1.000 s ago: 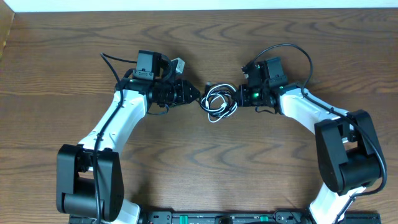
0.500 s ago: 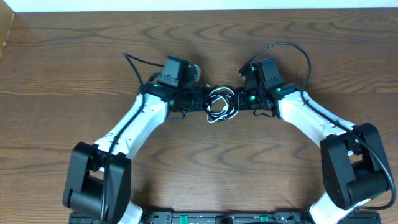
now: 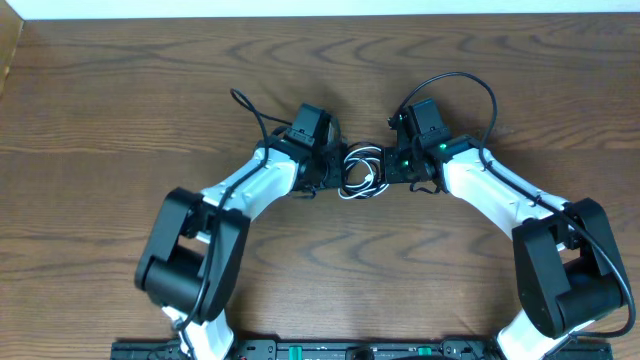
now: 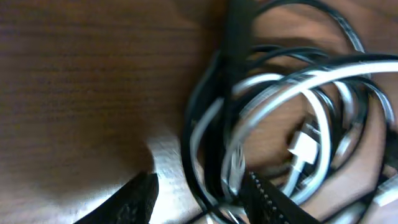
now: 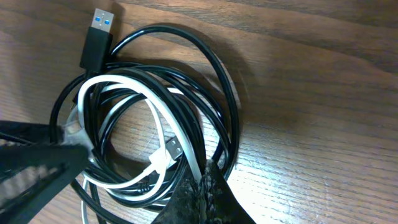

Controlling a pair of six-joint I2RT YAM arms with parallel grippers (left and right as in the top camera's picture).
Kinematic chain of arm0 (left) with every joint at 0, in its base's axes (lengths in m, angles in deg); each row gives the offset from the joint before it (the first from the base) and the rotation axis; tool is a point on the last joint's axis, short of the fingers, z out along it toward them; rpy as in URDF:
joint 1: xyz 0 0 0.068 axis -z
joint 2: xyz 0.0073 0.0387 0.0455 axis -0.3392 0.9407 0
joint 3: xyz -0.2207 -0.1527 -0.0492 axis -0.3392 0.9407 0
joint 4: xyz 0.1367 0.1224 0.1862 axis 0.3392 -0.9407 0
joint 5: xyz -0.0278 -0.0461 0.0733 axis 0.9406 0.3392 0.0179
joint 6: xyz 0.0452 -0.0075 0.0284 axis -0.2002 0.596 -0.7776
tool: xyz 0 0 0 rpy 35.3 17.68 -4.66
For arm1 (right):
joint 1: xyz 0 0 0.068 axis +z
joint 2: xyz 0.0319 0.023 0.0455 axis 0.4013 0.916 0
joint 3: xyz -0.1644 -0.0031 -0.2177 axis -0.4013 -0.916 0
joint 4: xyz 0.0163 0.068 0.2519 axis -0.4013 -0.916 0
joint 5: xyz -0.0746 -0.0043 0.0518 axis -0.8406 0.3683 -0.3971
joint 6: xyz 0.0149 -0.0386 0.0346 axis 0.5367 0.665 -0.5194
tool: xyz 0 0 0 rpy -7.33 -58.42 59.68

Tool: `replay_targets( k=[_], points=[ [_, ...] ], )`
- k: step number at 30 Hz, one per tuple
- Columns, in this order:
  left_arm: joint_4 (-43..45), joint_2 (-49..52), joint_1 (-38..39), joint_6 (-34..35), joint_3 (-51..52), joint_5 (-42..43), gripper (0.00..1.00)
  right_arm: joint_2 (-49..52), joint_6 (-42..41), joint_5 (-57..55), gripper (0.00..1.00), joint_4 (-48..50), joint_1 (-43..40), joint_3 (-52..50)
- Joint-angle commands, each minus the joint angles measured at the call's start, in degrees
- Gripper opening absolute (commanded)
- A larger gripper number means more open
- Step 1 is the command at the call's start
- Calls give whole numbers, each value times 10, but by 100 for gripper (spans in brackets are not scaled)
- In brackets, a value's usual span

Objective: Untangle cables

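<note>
The white plug should stay free to be pulled out, so my left gripper should next grab the black cable by its outer loop edge [image 3: 346, 176] [image 4: 194, 149].
The white cable [image 5: 134, 87] and the black cable [image 5: 205, 56] lie coiled together in one small tangle [image 3: 360, 170] on the wooden table, between my two grippers. The black cable's blue-tipped USB plug [image 5: 96, 37] lies at the tangle's edge. My right gripper [image 5: 208, 186] is shut at the tangle's right rim, and a white strand runs into its tips. It also shows in the overhead view [image 3: 384, 172]. My left gripper [image 4: 202, 199] is open, with black and white strands [image 4: 239, 62] lying between its fingers. It sits at the tangle's left edge [image 3: 337, 170]. A white plug [image 4: 303, 146] lies inside the loops.
The left arm's finger [image 5: 31, 165] shows as a dark blur at the left of the right wrist view. Thick black arm wires [image 3: 470, 85] [image 3: 250, 108] arch above the right wrist and behind the left wrist. The table's far edge [image 3: 320, 16] runs along the top.
The left arm has swung right and its open gripper has reached the tangle's left edge. The right gripper and the tangle have shifted slightly.
</note>
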Motion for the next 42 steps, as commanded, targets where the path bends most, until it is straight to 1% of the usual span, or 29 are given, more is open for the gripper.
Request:
replay_targets(
  k=[1,2,3,5,6,7,11,16,18,19,20,22,24,25,28,30,31,32,35,38,42],
  points=[
    [14,27,2,34,4,-5,47,-5,-6,-11,1,0,2,4],
    [17,30,2,38,4,-5,45,-5,-6,-11,1,-1,2,4],
    [19,33,2,41,4,-5,40,-5,-6,-11,1,-1,2,4],
    [21,34,2,40,4,-3,26,-5,-6,-11,1,-1,2,4],
    [21,34,2,40,4,-3,14,-5,-6,-11,1,-1,2,4],
    [21,32,2,40,4,5,8,-5,-5,-13,1,-1,2,4],
    [18,20,-10,34,3,43,8,-5,-5,-50,2,-6,0,4],
    [-16,-35,-56,13,3,53,7,-5,-19,-154,1,-26,-14,4],
    [-19,-66,-80,-1,3,97,7,-5,-41,-184,1,-33,-25,4],
    [-17,-83,-95,-9,3,134,7,-5,-49,-189,1,-35,-31,4],
    [-14,-102,-111,-10,3,173,7,-5,-56,-189,1,-34,-39,4],
    [-12,-128,-133,-10,3,221,8,-5,-62,-176,1,-30,-48,4],
    [-13,-151,-152,-10,3,252,7,-5,-51,-113,3,-4,-53,4],
    [-15,-158,-156,-10,3,253,7,-5,-31,-70,8,12,-53,4],
    [-16,-164,-156,-14,3,252,8,-5,64,107,20,75,-52,4],
    [-17,-162,-153,-14,3,250,8,-5,89,208,29,112,-52,4],
    [-16,-161,-152,-14,3,250,8,-5,89,268,32,138,-52,4],
    [-16,-160,-152,-14,3,250,8,-5,89,297,33,155,-52,4],
    [-16,-160,-152,-14,3,250,8,-5,89,345,34,184,-52,4],
    [-16,-160,-152,-14,3,251,8,-5,89,385,40,198,-52,4],
    [-16,-160,-152,-11,3,255,8,-5,89,401,44,198,-43,4]
  ],
)
